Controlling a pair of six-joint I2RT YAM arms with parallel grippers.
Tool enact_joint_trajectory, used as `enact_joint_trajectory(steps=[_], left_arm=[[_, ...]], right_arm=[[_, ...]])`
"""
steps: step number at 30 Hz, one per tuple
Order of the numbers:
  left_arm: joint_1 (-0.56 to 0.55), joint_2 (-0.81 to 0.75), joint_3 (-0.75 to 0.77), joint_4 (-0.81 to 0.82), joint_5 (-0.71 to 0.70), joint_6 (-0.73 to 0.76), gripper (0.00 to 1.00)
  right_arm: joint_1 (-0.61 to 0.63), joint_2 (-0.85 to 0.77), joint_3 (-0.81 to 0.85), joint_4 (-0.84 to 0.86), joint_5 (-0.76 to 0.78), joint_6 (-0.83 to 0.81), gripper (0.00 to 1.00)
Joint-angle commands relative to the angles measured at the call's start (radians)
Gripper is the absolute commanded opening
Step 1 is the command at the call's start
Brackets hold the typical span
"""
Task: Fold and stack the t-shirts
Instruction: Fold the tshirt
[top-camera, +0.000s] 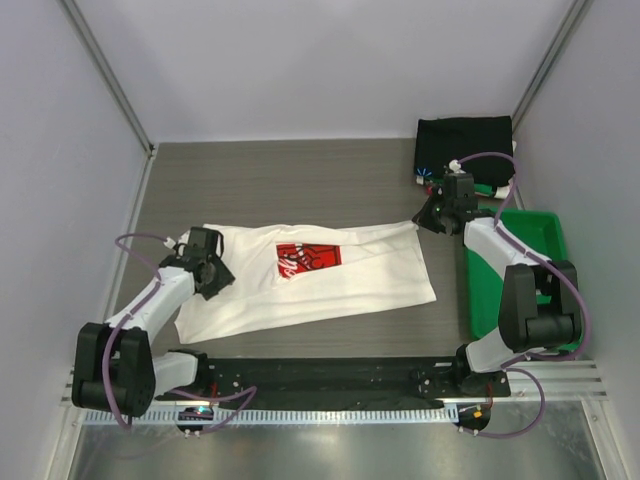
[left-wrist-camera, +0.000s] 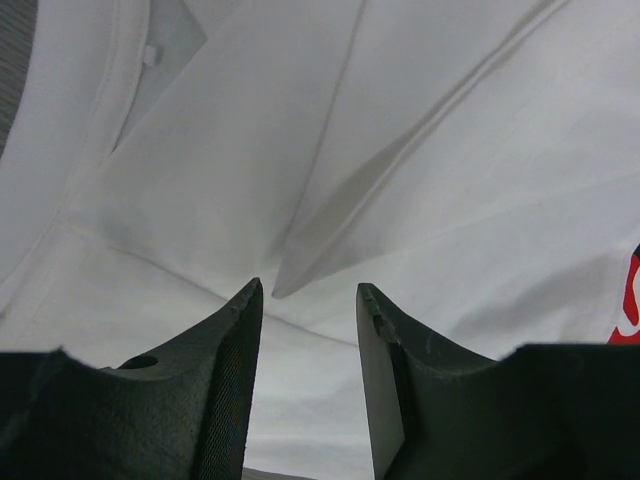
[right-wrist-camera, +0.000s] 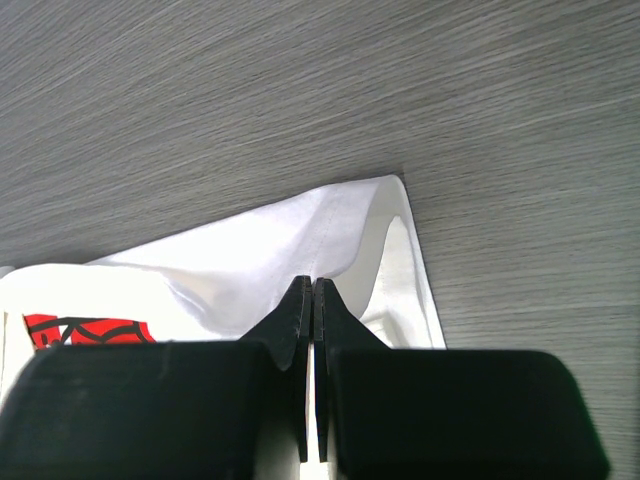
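Next, my left gripper will pinch the white t-shirt's crease tip, opposite my right gripper's corner, to fold cloth over the red print (top-camera: 308, 258).
The white t-shirt (top-camera: 330, 285) with the red square print (top-camera: 308, 258) lies spread on the grey table, its long side running left to right. My left gripper (top-camera: 207, 265) is over its left end. In the left wrist view it (left-wrist-camera: 308, 288) is open, low over the white cloth (left-wrist-camera: 400, 130), with a pinched crease pointing between the fingertips. My right gripper (top-camera: 425, 220) is at the shirt's far right corner. In the right wrist view it (right-wrist-camera: 313, 282) is shut on that corner's edge (right-wrist-camera: 250, 260), which rises to the tips.
A folded black tee (top-camera: 465, 145) lies at the back right, with bits of other coloured cloth showing under its near edge. A green plastic tray (top-camera: 540, 228) stands along the right side, partly behind my right arm. Walls enclose the table.
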Motion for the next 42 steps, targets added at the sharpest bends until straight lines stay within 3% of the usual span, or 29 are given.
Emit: enact_joint_trajectory(steps=[1, 18, 19, 23, 28, 37, 42], left_arm=[[-0.004, 0.024, -0.002, 0.076, -0.020, 0.019, 0.43], [-0.004, 0.086, -0.001, 0.136, -0.058, 0.051, 0.28], [-0.003, 0.086, -0.002, 0.138, -0.052, 0.056, 0.26], [-0.003, 0.070, -0.004, 0.168, -0.008, 0.065, 0.00], [-0.003, -0.045, 0.050, 0.103, -0.014, 0.068, 0.00], [-0.003, -0.235, 0.246, -0.192, -0.084, 0.077, 0.00], [-0.003, -0.307, 0.260, -0.304, -0.084, 0.066, 0.00]], right_arm=[[-0.001, -0.024, 0.023, 0.036, -0.008, -0.016, 0.01], [-0.003, -0.007, 0.017, 0.038, 0.006, -0.031, 0.01], [-0.003, -0.006, 0.016, 0.036, 0.006, -0.033, 0.01], [-0.003, -0.001, 0.017, 0.036, 0.008, -0.035, 0.01], [-0.003, -0.007, 0.031, 0.026, 0.002, -0.031, 0.01], [-0.003, -0.041, 0.052, -0.005, -0.006, -0.030, 0.01], [-0.006, -0.047, 0.037, -0.008, -0.006, -0.031, 0.01]])
